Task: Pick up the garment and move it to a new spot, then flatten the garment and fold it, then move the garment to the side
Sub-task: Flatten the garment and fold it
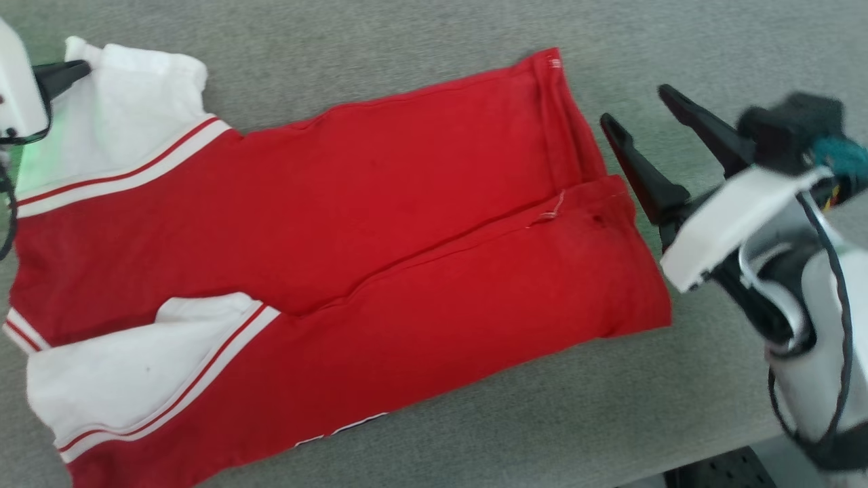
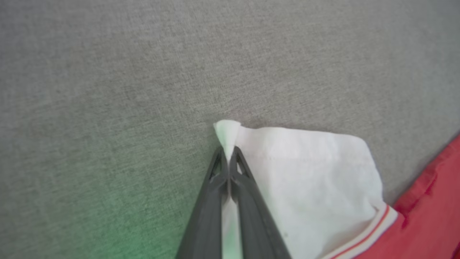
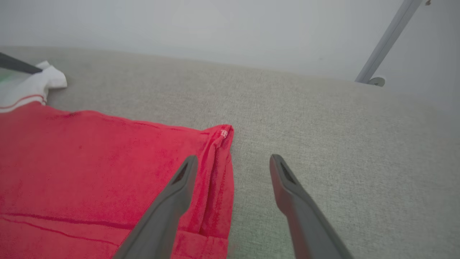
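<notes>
My right gripper takes hold of the jersey by its raised hem corner with white stitching [image 1: 553,62] next, since the jersey's red body [image 1: 407,175] lies flat on the tabletop.
The garment [image 1: 352,230], a red jersey with white sleeves and red-and-white striped trim, lies folded lengthwise on the grey cloth surface. My left gripper [image 1: 81,68] is at the far left, shut on the corner of the white sleeve [image 2: 227,131]; in the left wrist view its two dark fingers [image 2: 215,180] pinch that white corner. My right gripper [image 1: 637,108] hovers open beside the jersey's right hem. In the right wrist view that gripper [image 3: 233,162] straddles the hem edge [image 3: 219,158], one finger over the red cloth, the other over bare surface.
The grey cloth-covered table [image 1: 678,41] stretches around the jersey, with its front edge at the lower right [image 1: 712,447]. A pale wall and a slanted metal bar [image 3: 386,39] stand beyond the table's far side.
</notes>
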Robot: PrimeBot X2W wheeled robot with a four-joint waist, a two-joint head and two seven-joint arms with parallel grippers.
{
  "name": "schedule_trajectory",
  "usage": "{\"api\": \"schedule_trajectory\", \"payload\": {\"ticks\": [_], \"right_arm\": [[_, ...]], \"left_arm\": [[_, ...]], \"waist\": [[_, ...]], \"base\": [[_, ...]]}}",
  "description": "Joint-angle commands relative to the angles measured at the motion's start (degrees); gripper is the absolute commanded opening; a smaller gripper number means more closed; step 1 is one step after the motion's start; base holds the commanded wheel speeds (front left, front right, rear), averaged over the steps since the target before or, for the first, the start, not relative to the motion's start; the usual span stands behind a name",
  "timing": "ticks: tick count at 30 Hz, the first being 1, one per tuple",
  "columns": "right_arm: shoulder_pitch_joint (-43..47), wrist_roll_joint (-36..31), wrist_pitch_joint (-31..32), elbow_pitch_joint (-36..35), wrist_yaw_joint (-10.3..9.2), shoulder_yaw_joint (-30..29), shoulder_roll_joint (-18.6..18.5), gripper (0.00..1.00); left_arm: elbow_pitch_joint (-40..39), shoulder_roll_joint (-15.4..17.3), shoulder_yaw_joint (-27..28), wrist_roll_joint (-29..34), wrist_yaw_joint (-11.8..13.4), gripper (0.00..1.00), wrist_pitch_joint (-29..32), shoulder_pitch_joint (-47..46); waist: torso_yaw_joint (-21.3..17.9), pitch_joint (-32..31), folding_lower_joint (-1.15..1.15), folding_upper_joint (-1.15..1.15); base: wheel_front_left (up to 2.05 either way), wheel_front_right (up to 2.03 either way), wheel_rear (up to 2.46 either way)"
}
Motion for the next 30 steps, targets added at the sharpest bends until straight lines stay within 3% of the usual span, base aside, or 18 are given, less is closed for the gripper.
{"api": "schedule_trajectory", "payload": {"ticks": [1,10,19,20,21,22,30], "right_arm": [[-2.32,0.82,2.19,0.86,-0.04,0.99,-0.72,1.0],[-16.46,7.39,20.85,10.88,-0.03,7.79,-5.98,1.0],[-24.27,10.79,31.24,20.56,-0.03,11.47,-5.02,1.0],[-24.57,10.91,31.57,21.06,-0.03,11.95,-5.03,0.72],[-24.85,10.95,31.68,21.4,-0.03,12.03,-5.11,0.28],[-25.02,10.74,31.76,21.84,-0.03,12.1,-5.41,0.0],[-22.92,9.78,26.45,21.19,-0.04,9.85,-7.84,0.0]], "left_arm": [[-0.24,-0.67,-0.69,-0.54,-0.19,0.0,-0.37,-0.53],[-1.73,-4.12,-3.77,-1.52,-0.17,0.0,-3.69,-2.29],[-2.91,-6.17,-6.7,-4.23,-0.16,0.0,-6.89,-3.26],[-3.0,-6.33,-6.96,-4.63,-0.1,0.0,-7.22,-3.35],[-3.12,-6.51,-7.15,-4.94,-0.1,0.0,-7.64,-3.46],[-3.22,-6.65,-7.46,-5.18,-0.1,0.0,-8.08,-3.57],[-6.94,-8.03,-9.15,-7.03,-0.1,0.0,-14.99,-2.36]], "waist": [[0.9,0.26,0.0,0.0],[5.89,1.86,0.0,0.0],[8.91,2.41,0.0,0.0],[9.15,2.4,0.0,0.0],[9.38,2.39,0.0,0.0],[9.62,2.37,0.0,0.0],[12.78,-0.24,0.0,0.0]], "base": [[0.0,0.0,0.0],[0.0,0.0,0.0],[0.0,0.0,0.0],[0.0,0.0,0.0],[0.0,0.0,0.0],[0.0,0.0,0.0],[0.0,0.0,0.0]]}}
